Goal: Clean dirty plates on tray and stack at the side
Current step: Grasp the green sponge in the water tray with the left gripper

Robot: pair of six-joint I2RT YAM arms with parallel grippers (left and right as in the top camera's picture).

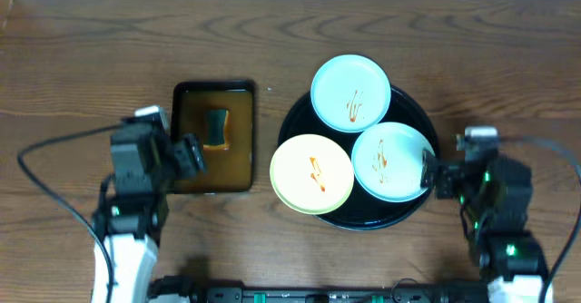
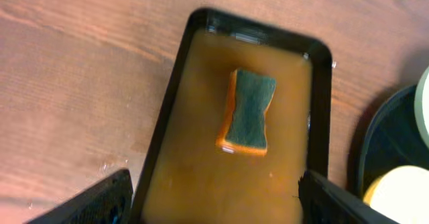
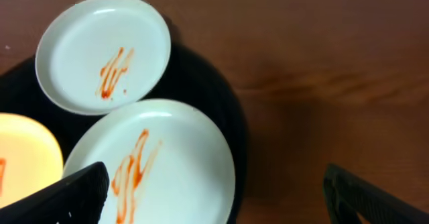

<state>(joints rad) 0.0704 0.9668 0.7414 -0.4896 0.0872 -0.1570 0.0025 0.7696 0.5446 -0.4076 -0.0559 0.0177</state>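
Note:
My left gripper will next pick up the sponge from its green top, across its long sides, so its orange bottom is free to clean plates.
Three plates lie on the round black tray [image 1: 413, 112]: a pale blue one at the back [image 1: 351, 87], a pale blue one at the right [image 1: 391, 161] and a cream-yellow one at the front left [image 1: 311, 173], each with orange sauce streaks. My right gripper [image 1: 430, 171] is open and empty at the right plate's edge; in the right wrist view its fingers straddle that plate's rim [image 3: 161, 163], with the back plate [image 3: 104, 53] beyond. My left gripper [image 1: 189, 155] is open and empty over the near end of the sponge tray.
A rectangular black tray [image 1: 179, 122] of brownish liquid stands left of the round tray, with a green-and-orange sponge [image 1: 216, 128] in it; the left wrist view shows the sponge [image 2: 249, 111] lying in the liquid. Wooden table all round.

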